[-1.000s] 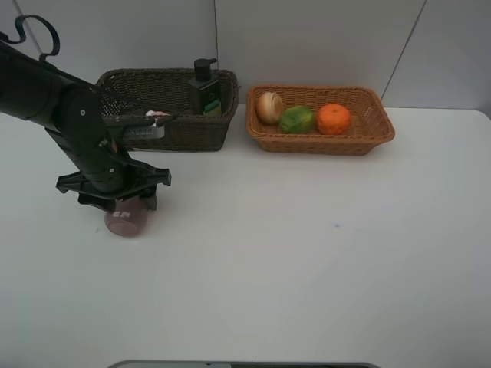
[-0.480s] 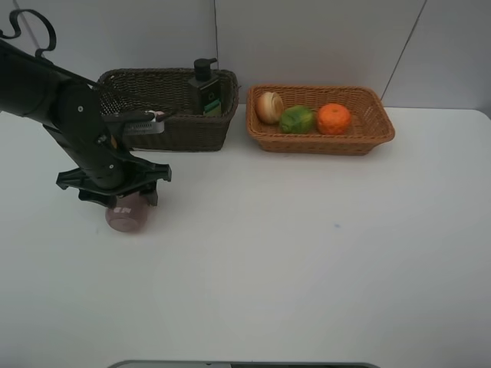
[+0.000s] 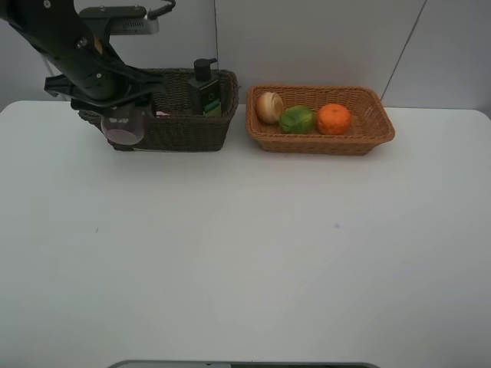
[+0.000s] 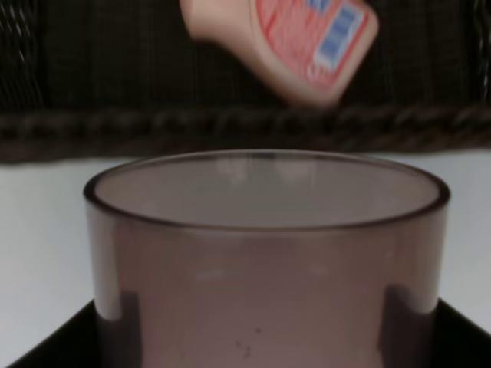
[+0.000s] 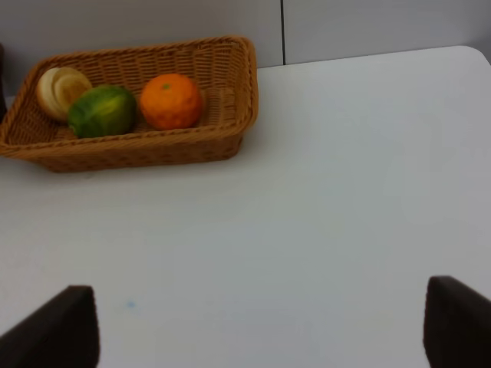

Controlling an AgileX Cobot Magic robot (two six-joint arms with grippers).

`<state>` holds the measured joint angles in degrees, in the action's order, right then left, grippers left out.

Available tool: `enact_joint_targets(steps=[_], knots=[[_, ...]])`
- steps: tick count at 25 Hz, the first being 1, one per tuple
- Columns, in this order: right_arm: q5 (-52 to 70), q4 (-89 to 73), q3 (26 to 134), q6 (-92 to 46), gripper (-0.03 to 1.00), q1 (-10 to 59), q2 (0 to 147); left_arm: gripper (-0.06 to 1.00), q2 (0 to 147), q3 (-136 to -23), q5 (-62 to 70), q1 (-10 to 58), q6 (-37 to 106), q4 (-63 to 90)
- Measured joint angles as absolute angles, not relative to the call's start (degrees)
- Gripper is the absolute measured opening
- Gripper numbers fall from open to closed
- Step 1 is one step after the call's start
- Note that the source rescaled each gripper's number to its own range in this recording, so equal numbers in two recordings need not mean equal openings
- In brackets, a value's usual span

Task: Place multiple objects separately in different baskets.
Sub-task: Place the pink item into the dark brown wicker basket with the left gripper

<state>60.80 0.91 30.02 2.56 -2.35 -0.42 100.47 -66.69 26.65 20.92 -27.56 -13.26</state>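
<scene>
The purple cup is short of the dark brown basket's front rim, so the cup should move with my left gripper about 13 cm across, over the basket, and about 4 cm down next, before its release.
My left gripper [image 3: 116,109] is shut on the translucent purple cup [image 3: 124,129] and holds it in the air at the left front corner of the dark brown basket [image 3: 188,132]. In the left wrist view the cup [image 4: 265,253] fills the frame, with the basket rim [image 4: 230,130] just beyond. The small pink bottle [image 4: 284,38] lies inside the basket, and the dark green pump bottle [image 3: 205,87] stands in it. The light tan basket [image 3: 322,144] holds the onion [image 3: 268,106], green fruit [image 3: 297,119] and orange [image 3: 334,118]. My right gripper [image 5: 261,330] is open and empty over bare table.
The white table [image 3: 253,253] spreads in front of both baskets. A white panelled wall [image 3: 307,38] stands right behind them. The left arm [image 3: 69,38] rises at the back left. The right arm does not show in the high view.
My left gripper has lifted the purple cup off the table and carried it back and up to the dark basket's left front corner. The right view's gripper shows no earlier frame.
</scene>
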Motion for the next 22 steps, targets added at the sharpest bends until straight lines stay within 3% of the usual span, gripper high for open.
enact_joint_targets(steps=[7,14,22], knots=[[60.8,0.9,30.0,2.6,0.90,-2.3,-0.4,0.70,100.6,-73.6,22.1,18.1,-27.4,-20.4],[60.8,0.9,30.0,2.6,0.90,-2.3,-0.4,0.70,106.1,-74.4,3.2,13.1,-27.4,-22.3],[60.8,0.9,30.0,2.6,0.90,-2.3,-0.4,0.70,114.9,-74.4,-14.3,12.4,-20.8,-22.4]])
